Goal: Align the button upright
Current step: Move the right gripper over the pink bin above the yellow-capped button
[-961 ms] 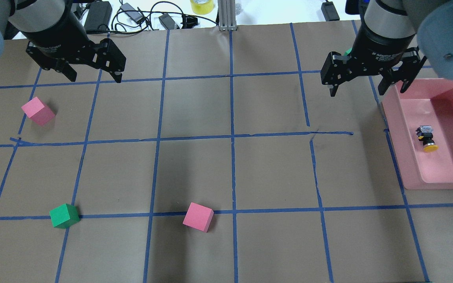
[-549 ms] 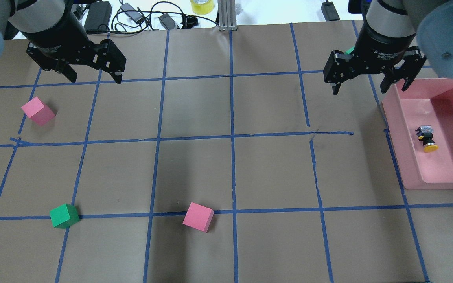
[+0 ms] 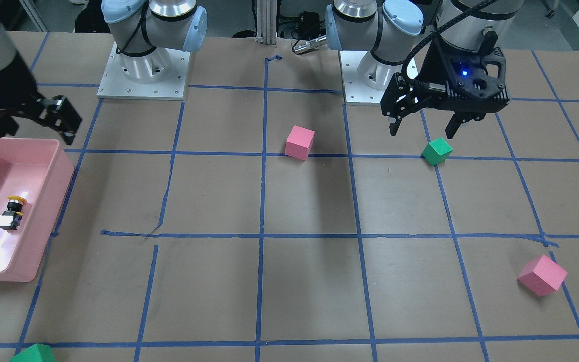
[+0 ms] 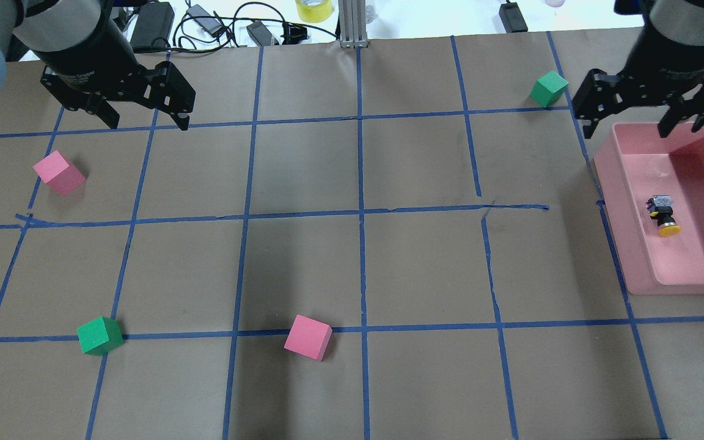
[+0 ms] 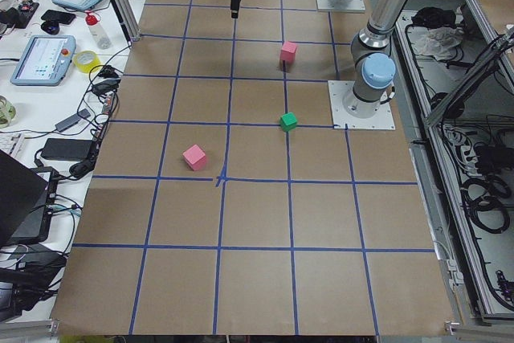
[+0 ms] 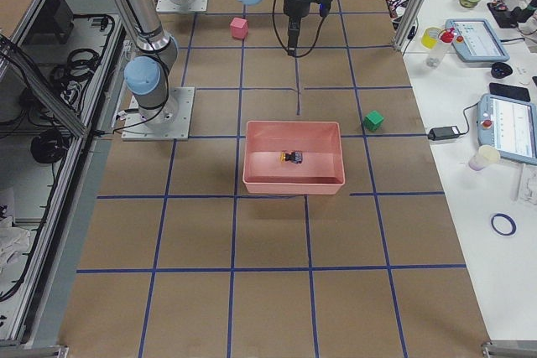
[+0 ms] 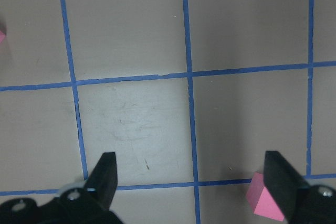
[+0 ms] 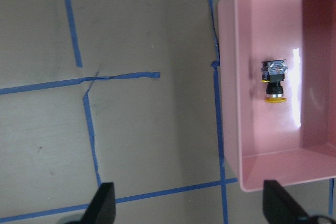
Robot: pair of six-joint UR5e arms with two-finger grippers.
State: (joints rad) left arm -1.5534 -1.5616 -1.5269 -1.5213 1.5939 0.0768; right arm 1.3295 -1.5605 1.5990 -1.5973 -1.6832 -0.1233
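Note:
My right gripper grabs the button by its black neck (image 3: 15, 205) beside the yellow cap (image 3: 17, 198) next, to stand the button upright.
The button (image 4: 663, 216) lies on its side in the pink bin (image 4: 624, 226), yellow cap toward the near side, grey base away. It also shows in the front view (image 3: 12, 212) and in the right wrist view (image 8: 275, 81). My right gripper (image 4: 640, 128) is open and empty, hovering over the bin's far left corner, apart from the button. In the right wrist view the right gripper (image 8: 188, 195) frames the bin's left wall (image 8: 231, 103). My left gripper (image 4: 147, 121) is open and empty, high over the table's far left part; the left wrist view shows a pink cube partly behind the left gripper's right finger.
Pink cubes (image 4: 58, 173) (image 4: 308, 337) and green cubes (image 4: 100, 335) (image 4: 549, 87) lie scattered on the taped brown paper. In the front view a green cube (image 3: 437, 151) lies just below the left gripper (image 3: 422, 133). Cables and adapters line the far edge.
My right gripper has moved right, over the bin's far corner, uncovering the green cube at the back. The left gripper and the button have not moved.

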